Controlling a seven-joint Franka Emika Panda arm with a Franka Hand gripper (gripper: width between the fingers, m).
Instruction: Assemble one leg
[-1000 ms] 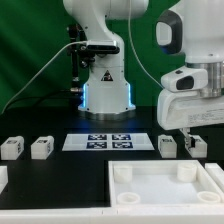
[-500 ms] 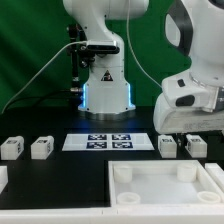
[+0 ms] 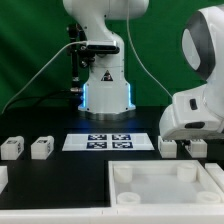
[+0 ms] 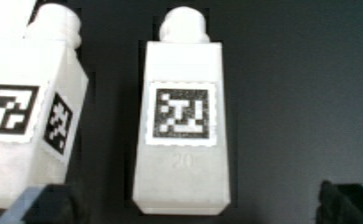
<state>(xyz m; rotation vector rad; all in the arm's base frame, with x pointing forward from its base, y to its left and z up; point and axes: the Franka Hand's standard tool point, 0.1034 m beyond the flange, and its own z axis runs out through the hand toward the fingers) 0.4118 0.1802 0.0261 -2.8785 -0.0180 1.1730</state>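
My gripper grabs the centre leg by its square end [image 4: 181, 192] opposite the rounded knob next, to assemble it into the white panel.
Four white legs lie on the black table. Two are at the exterior view's left [image 3: 11, 148] [image 3: 41, 148] and two at its right [image 3: 168, 146] [image 3: 197, 147]. The arm's hand [image 3: 195, 118] hangs low over the right pair and hides the fingers there. In the wrist view one leg [image 4: 181, 125] lies lengthwise with its tag facing the camera, and a second leg [image 4: 32, 100] lies beside it. My gripper [image 4: 199, 205] is open. Its dark fingertips [image 4: 45, 205] stand on either side of the centre leg's near end, apart from it.
The large white square panel [image 3: 150, 196] with round corner sockets lies at the front. The marker board [image 3: 104, 141] lies in the middle in front of the robot base [image 3: 105, 92]. A white part's edge [image 3: 3, 178] shows at the front left.
The arm's hand has come down and shifted toward the exterior view's right, closing in on the right pair of legs. The legs have not moved.
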